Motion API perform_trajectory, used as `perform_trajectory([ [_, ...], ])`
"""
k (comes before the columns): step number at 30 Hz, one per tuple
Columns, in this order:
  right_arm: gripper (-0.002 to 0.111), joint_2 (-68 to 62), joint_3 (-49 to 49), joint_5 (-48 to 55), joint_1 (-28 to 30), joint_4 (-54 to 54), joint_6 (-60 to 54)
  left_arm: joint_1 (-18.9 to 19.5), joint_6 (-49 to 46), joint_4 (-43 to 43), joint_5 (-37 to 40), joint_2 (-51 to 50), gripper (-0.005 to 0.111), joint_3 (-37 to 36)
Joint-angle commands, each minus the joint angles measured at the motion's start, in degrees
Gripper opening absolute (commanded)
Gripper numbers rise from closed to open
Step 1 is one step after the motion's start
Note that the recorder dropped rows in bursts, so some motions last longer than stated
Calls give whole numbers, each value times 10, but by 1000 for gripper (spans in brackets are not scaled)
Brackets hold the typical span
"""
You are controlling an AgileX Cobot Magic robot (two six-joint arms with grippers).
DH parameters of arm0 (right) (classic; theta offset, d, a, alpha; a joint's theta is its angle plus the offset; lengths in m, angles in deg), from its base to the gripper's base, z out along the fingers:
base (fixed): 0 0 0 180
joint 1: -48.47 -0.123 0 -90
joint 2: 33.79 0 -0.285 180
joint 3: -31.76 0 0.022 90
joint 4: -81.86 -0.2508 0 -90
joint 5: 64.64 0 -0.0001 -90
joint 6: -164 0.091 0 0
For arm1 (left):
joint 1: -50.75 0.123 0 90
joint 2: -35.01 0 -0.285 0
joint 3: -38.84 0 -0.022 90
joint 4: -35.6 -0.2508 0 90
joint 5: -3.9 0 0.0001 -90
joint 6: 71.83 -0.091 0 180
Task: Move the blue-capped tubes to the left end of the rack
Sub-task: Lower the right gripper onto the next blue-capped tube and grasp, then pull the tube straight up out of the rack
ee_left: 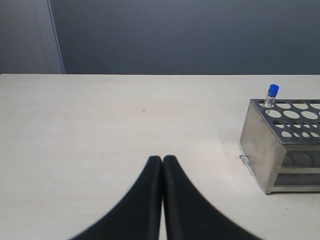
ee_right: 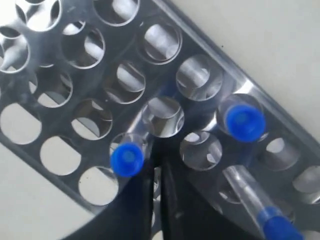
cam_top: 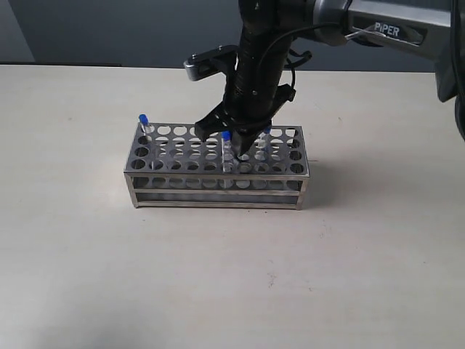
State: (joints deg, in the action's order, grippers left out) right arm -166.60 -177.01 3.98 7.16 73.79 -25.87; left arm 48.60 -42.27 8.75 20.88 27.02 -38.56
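Observation:
I need to open my right gripper's fingers again next, then lift a little to grab the tube's cap. The fingers are closed beside the nearest blue-capped tube.
The silvery rack stands mid-table. One blue-capped tube sits in its back left corner hole, also seen as the tube on the rack in the left wrist view. My right gripper hangs over the rack's right half, shut, with nothing between its fingers. A second tube stands just beside it, and a third behind it. The right wrist view shows the gripper next to one tube, with an upright tube and a tilted tube nearby. My left gripper is shut and empty.
The rack plate has many empty holes between the corner tube and the right gripper. Pale bare tabletop surrounds the rack. A dark wall runs behind the table. The left gripper hovers over the table, off the rack's left end.

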Motion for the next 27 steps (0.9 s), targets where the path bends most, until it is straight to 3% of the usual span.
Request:
perform_trajectory([
  [1, -1, 4, 1, -8, 2, 5, -8, -4, 0, -2, -3, 2, 1, 2],
  [6, 5, 5, 1, -9, 2, 5, -8, -4, 0, -1, -2, 2, 1, 2],
  [13, 48, 10, 0, 11, 0, 0, -8, -4, 0, -1, -2, 2, 1, 2],
  [16, 47, 10, 0, 11, 0, -6, -8, -4, 0, -1, -2, 2, 1, 2],
  [22, 30, 14, 0, 6, 0, -35, -22, -4, 0, -1, -2, 2, 1, 2],
  [27, 35, 15, 0, -39, 0, -27, -22, -4, 0, -1, -2, 2, 1, 2],
])
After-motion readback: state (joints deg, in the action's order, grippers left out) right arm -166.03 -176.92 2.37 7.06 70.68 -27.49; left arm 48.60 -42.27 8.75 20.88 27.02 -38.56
